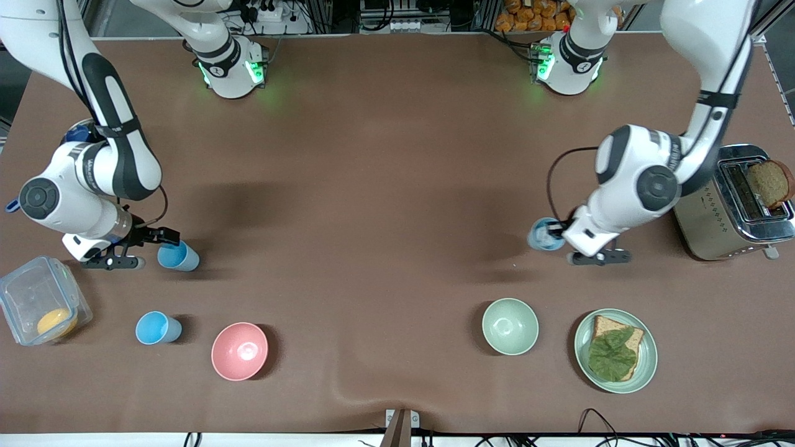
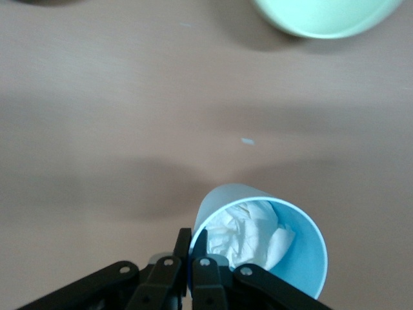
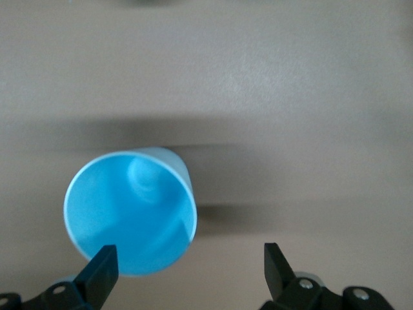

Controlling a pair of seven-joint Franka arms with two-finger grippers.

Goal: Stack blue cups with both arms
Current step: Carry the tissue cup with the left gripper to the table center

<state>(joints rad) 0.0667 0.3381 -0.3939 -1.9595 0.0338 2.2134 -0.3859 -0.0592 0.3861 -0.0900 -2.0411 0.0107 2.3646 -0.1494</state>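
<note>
The sky blue cup has to be stacked with the paler blue cup [image 1: 545, 234], so the right gripper should next grab it by its rim.
My left gripper [image 1: 561, 239] is shut on the rim of a paler blue cup [image 1: 545, 234], one finger inside it and one outside. In the left wrist view the gripper [image 2: 193, 236] pinches the cup's wall [image 2: 303, 258], and crumpled white paper lies inside the cup. My right gripper [image 1: 151, 248] is open right beside a sky blue cup [image 1: 179, 256] standing on the table. In the right wrist view the gripper [image 3: 189, 266] has wide jaws and that cup [image 3: 129, 210] is close to one fingertip [image 3: 102, 268]. Another sky blue cup [image 1: 158, 328] stands nearer the front camera.
A pink bowl [image 1: 240, 351] stands beside the nearer cup. A pale green bowl [image 1: 510, 326], also in the left wrist view [image 2: 322, 13], stands beside a green plate [image 1: 646, 366] with bread and lettuce. A toaster [image 1: 714, 230] holds bread. A clear container [image 1: 25, 292] is at the right arm's end.
</note>
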